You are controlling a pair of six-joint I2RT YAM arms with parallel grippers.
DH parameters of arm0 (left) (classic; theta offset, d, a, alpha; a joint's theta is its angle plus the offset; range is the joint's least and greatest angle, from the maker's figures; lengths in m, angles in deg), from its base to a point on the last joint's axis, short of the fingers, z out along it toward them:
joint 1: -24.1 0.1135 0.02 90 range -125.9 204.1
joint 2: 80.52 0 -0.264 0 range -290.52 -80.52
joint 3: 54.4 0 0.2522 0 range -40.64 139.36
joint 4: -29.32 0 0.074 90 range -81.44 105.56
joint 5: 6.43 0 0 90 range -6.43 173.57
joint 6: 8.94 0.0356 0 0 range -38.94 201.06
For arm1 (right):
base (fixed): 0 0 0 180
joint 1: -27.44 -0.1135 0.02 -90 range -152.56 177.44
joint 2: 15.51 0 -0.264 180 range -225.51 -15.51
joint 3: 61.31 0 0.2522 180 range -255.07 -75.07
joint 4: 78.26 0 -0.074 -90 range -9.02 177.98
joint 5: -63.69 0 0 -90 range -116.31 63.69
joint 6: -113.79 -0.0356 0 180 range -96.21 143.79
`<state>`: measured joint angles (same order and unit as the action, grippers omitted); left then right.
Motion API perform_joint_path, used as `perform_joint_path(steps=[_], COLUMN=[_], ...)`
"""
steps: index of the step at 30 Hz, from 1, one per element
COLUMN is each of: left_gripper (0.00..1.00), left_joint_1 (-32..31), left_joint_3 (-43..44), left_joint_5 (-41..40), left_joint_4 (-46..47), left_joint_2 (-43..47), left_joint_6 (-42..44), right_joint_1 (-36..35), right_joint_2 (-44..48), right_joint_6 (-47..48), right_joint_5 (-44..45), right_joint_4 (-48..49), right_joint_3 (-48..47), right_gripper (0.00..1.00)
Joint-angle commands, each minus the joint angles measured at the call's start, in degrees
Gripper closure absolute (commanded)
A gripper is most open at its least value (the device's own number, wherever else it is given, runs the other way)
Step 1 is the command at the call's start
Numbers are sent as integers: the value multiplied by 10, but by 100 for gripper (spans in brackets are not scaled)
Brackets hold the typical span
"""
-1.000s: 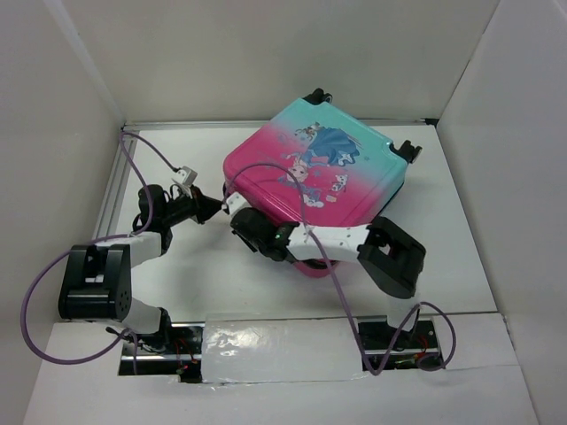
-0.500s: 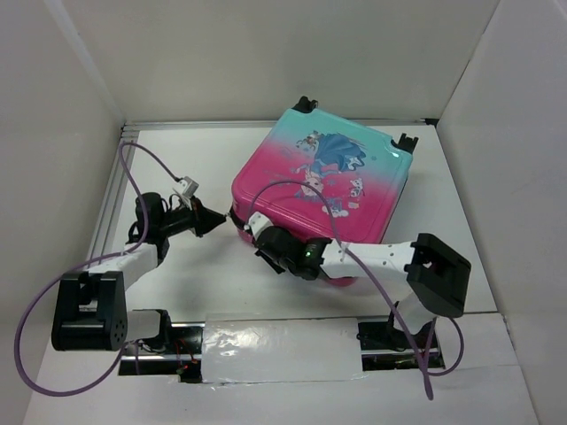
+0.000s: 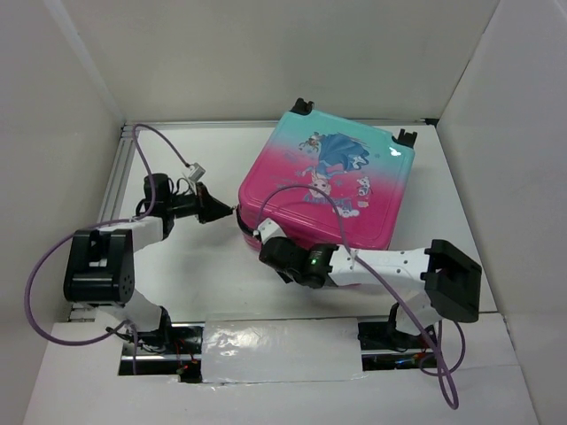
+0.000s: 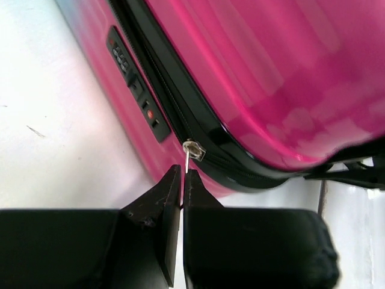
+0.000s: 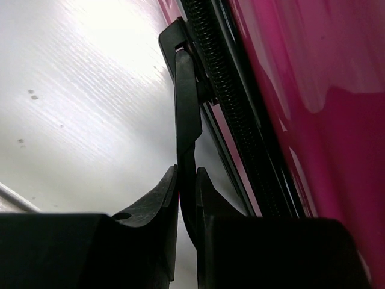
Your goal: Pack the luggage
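My left gripper should move the zipper pull (image 4: 190, 158) to the far end of the combination lock before letting go. The zipper pull would end up near the luggage's corner, short of that end, if I opened now.
The luggage (image 3: 332, 181), a pink-to-teal hard-shell suitcase with a cartoon princess print, lies closed and flat on the white table. My left gripper (image 3: 229, 211) is at its left near corner, shut on the thin metal zipper pull (image 4: 190, 158) of the black zipper track. A combination lock (image 4: 135, 90) sits just beyond on the pink side wall. My right gripper (image 3: 262, 235) is at the suitcase's near edge, shut on a black strap handle (image 5: 185, 114) that stands beside the zipper (image 5: 231, 114).
White walls enclose the table on three sides. Black wheels (image 3: 405, 136) stick out at the suitcase's far edge. Purple cables (image 3: 159, 150) loop over both arms. A metal rail (image 3: 115, 190) runs along the table's left edge.
The suitcase has turned and slid right and slightly nearer. My left gripper followed its corner to the right. My right arm's base link swung right while its gripper stayed on the near edge.
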<state>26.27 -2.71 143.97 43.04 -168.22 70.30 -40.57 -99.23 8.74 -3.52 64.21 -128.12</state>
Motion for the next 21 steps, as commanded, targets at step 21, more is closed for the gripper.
perform_joint_path(steps=[21], left_gripper=[100], left_joint_1=[5], left_joint_3=[302], left_joint_5=[-144], left_joint_4=[34], left_joint_2=[-253], left_joint_6=[19], right_joint_1=[-60], right_joint_2=[0], right_joint_6=[-80], right_joint_5=[97], right_joint_4=[-191], right_joint_3=[-20], right_gripper=[100])
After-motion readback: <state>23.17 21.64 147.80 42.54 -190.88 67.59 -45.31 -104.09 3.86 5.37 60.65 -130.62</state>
